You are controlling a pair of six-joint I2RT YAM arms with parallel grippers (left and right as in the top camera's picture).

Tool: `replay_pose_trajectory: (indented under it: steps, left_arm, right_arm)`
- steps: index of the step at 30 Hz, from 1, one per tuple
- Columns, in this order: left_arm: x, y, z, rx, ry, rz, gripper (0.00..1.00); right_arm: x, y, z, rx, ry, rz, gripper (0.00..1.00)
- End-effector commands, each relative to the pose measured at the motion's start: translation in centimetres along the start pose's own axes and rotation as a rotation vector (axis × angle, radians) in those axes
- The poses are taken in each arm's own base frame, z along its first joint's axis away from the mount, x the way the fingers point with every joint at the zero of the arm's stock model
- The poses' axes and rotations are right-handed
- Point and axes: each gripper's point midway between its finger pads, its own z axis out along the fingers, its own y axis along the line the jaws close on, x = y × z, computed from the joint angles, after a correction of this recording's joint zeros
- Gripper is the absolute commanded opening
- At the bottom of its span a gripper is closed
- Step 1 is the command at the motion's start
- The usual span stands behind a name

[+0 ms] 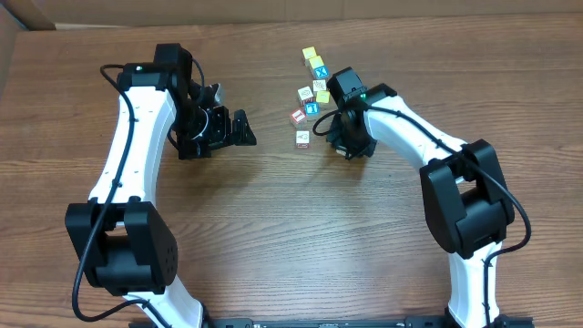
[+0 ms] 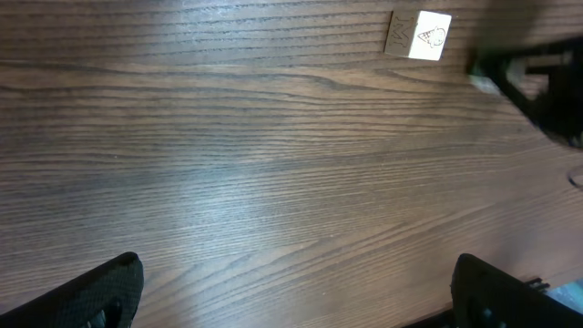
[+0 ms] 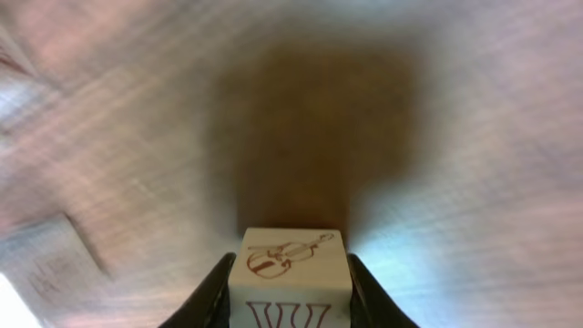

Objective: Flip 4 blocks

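The cream block [image 3: 290,264] in my right gripper would drop onto the bare wood if released now, as no other block lies beneath it.
My right gripper [image 3: 290,293] is shut on a cream block [image 3: 290,264] with a red violin on its far face and a red letter on its top; it hangs just above the wood. In the overhead view the right gripper [image 1: 340,138] hides that block. Another white block [image 1: 301,138] lies just left of it and shows as a block [image 2: 419,35] in the left wrist view. A red-framed block [image 1: 297,116] lies a little further back. My left gripper [image 1: 240,129] stands open over bare wood, left of the blocks; its fingers [image 2: 100,293] hold nothing.
A cluster of small cubes [image 1: 316,77], some yellow-topped and some blue, runs from the right gripper toward the table's far edge. A blurred pale cube [image 3: 55,262] lies at the left of the right wrist view. The right arm's dark link [image 2: 537,82] enters the left wrist view.
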Motion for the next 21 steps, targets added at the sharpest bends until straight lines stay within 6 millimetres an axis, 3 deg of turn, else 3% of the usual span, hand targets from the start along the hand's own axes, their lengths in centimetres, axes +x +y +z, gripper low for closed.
replay_pose_trajectory:
  steps: [1,5,9,14,21]
  left_arm:
    - [-0.5,0.1,-0.1,0.008,-0.007,0.001,1.00]
    - [-0.5,0.1,-0.1,0.008,-0.007,0.002,1.00]
    - [-0.5,0.1,-0.1,0.008,-0.007,0.002,1.00]
    - [-0.5,0.1,-0.1,0.008,-0.007,0.001,1.00]
    - [-0.5,0.1,-0.1,0.008,-0.007,0.002,1.00]
  right_arm:
    - [-1.3,2.0,-4.7,-0.049,-0.048,-0.022,0.20]
    - [0.5,3.1,-9.6,-0.081,0.010,-0.085,0.19]
    - [3.0,3.6,-12.1,-0.104,0.080,-0.106,0.18]
    - [6.7,2.4,-11.4,-0.011,0.176,-0.144,0.13]
    - [11.9,2.8,-8.1,0.062,0.235,-0.247,0.12]
